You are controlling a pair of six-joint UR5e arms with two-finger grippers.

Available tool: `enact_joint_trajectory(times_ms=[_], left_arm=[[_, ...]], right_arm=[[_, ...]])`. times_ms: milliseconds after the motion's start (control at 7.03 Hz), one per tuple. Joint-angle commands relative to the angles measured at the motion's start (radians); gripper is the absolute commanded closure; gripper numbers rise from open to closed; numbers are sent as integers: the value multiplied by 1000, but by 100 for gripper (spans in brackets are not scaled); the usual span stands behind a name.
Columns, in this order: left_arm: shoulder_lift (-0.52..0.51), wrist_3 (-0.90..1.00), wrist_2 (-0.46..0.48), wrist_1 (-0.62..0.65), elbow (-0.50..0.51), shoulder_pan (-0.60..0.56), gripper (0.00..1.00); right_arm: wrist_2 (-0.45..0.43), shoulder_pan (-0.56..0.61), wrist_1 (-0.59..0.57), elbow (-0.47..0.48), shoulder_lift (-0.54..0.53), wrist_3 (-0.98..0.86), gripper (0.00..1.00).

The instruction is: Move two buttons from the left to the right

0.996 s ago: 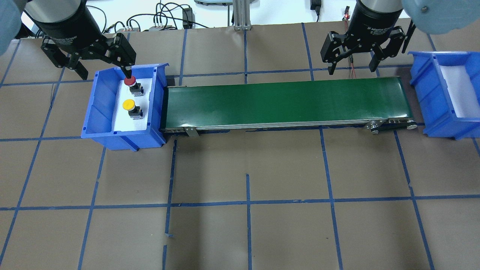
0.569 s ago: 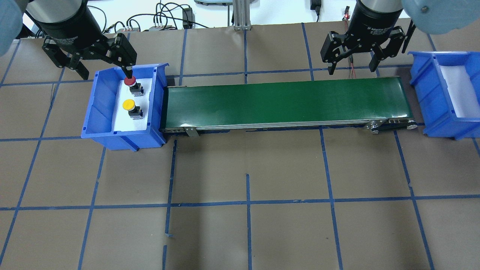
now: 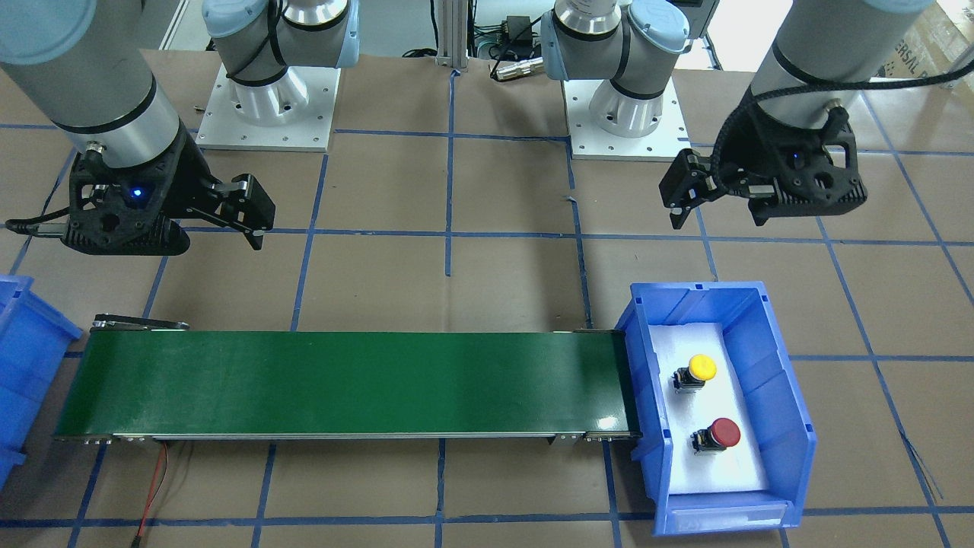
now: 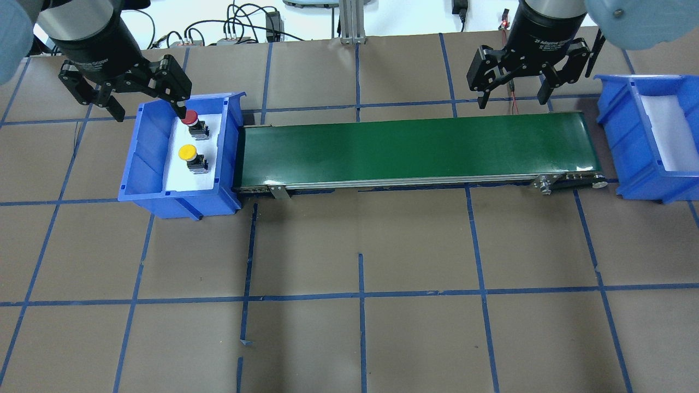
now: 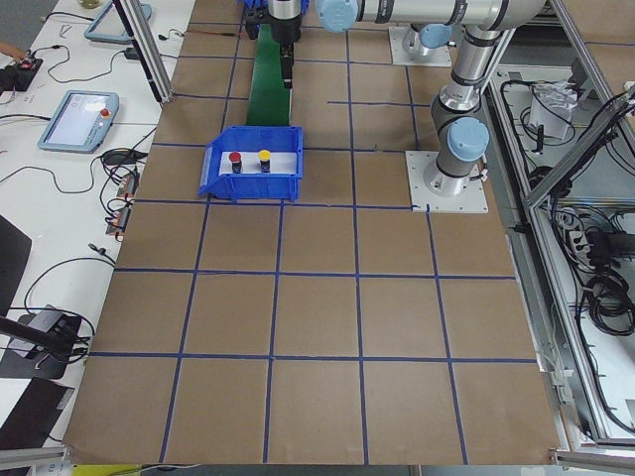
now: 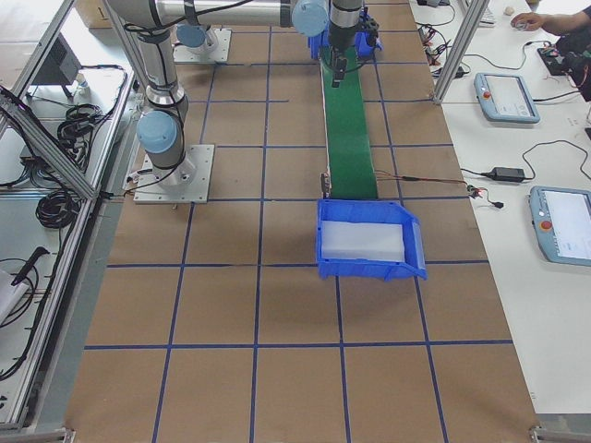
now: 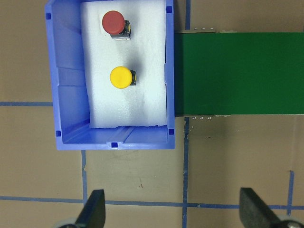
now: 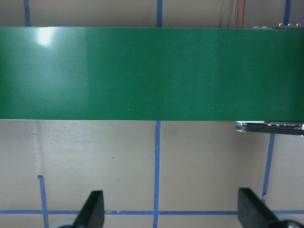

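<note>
The yellow button needs to go from the bin onto the belt (image 3: 356,382). My left gripper will next grab the button by its body (image 3: 689,382).
Two buttons stand on white foam in the blue bin (image 4: 143,164) at the left end of the belt: a red-capped button (image 4: 190,117) on the far side and a yellow-capped button (image 4: 187,152) on the near side. Both also show in the front-facing view, yellow (image 3: 701,367) and red (image 3: 725,431), and in the left wrist view, red (image 7: 114,22) and yellow (image 7: 120,77). My left gripper (image 4: 148,109) hangs open and high, over the table on the robot's side of the bin, holding nothing. My right gripper (image 4: 511,100) is open and empty above the belt's right end.
A green conveyor belt (image 4: 415,147) runs from the left bin toward a second blue bin (image 4: 628,131) with a white liner at the right. Brown paper with blue tape lines covers the table. Cables lie past the far edge.
In the overhead view my left gripper has drifted a little left, so its fingertip now covers less of the red button. The right gripper and both buttons have not moved.
</note>
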Motion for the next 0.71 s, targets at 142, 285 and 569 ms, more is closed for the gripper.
enact_joint_trajectory(times_ms=[142,285,569], left_arm=[[-185,133,-25,167,12,95,0],[-265,198,-47,238,12,129,0],[-345,211,-75,342,-7,137,1]], right_arm=[[0,0,0,0,-2,0,0],[0,0,0,0,0,0,0],[0,0,0,2,-2,0,0]])
